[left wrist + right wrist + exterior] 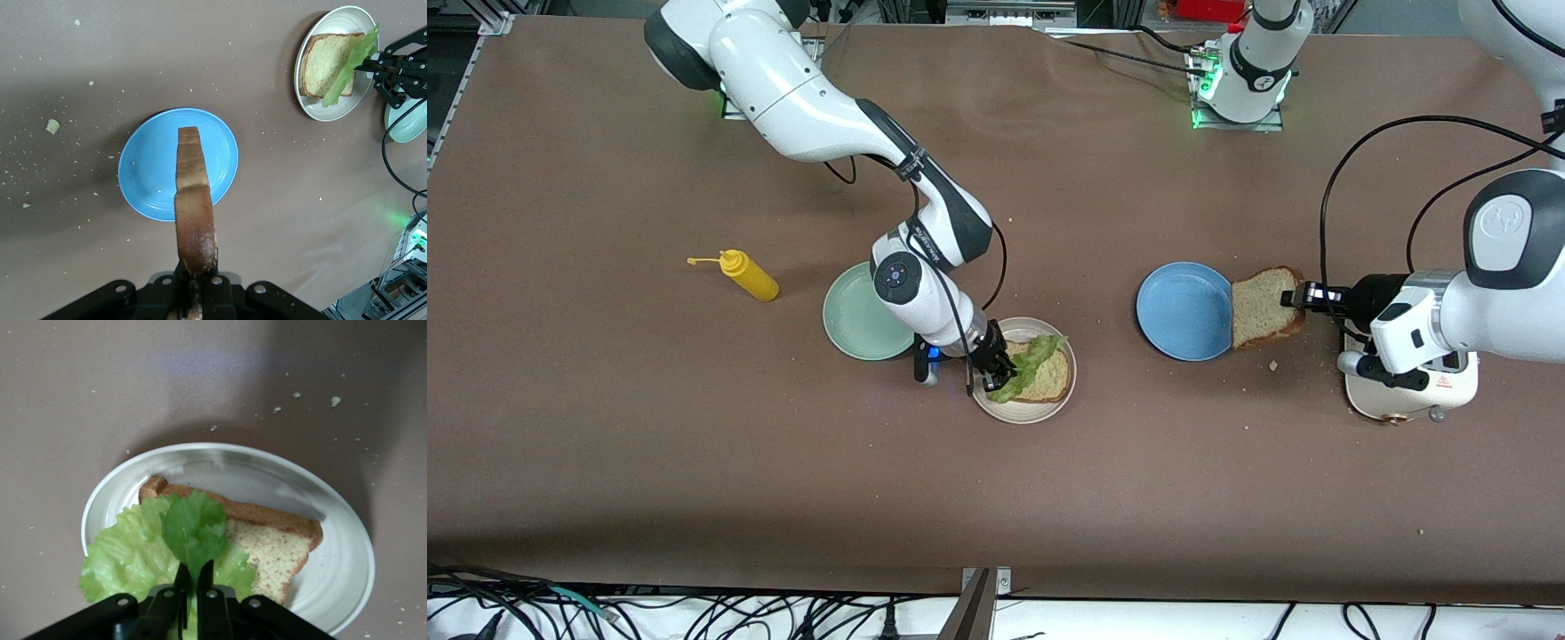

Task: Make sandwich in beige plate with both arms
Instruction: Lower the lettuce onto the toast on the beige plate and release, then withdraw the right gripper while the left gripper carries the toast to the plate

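Observation:
I should open my right gripper now. The lettuce leaf is over the bread slice, so it would stay there.
A beige plate holds one slice of bread. A ruffled green lettuce leaf drapes over that slice, and my right gripper is shut on the leaf's edge over the plate. My left gripper is shut on a second bread slice, held on edge in the air beside and partly over a blue plate.
A mint-green plate lies beside the beige plate, toward the right arm's end. A yellow squeeze bottle lies on its side past it. A white toaster stands under the left arm. Crumbs dot the brown table.

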